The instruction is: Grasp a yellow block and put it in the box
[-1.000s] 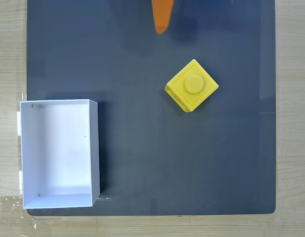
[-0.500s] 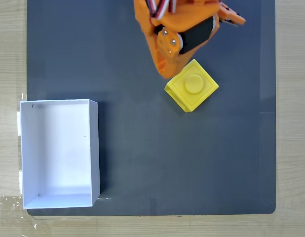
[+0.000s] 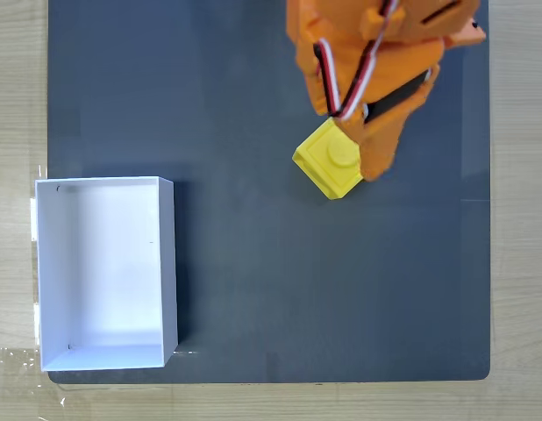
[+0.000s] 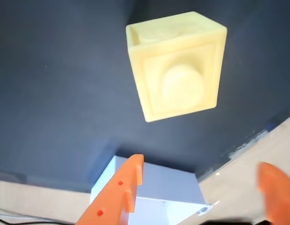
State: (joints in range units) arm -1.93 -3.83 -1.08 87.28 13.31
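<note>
The yellow block should go in the white box, so my gripper will next grab the block by its square body around the round stud.
The yellow block sits on the dark mat right of centre in the fixed view, turned diagonally with its round stud up. My orange gripper hangs over it and hides its upper right part. One finger reaches down along the block's right side. In the wrist view the block lies beyond my two orange fingertips, not between them. The gripper is about half open and holds nothing. The white box stands open at the mat's lower left, far from the gripper, and a corner of the box shows between the fingers.
A dark grey mat covers most of the wooden table, which shows as strips on the left, right and bottom. The mat's edge and wood lie near the block in the wrist view.
The arm has come in from the top edge and moved down and to the right, so it now covers part of the block. Block and box have not moved.
</note>
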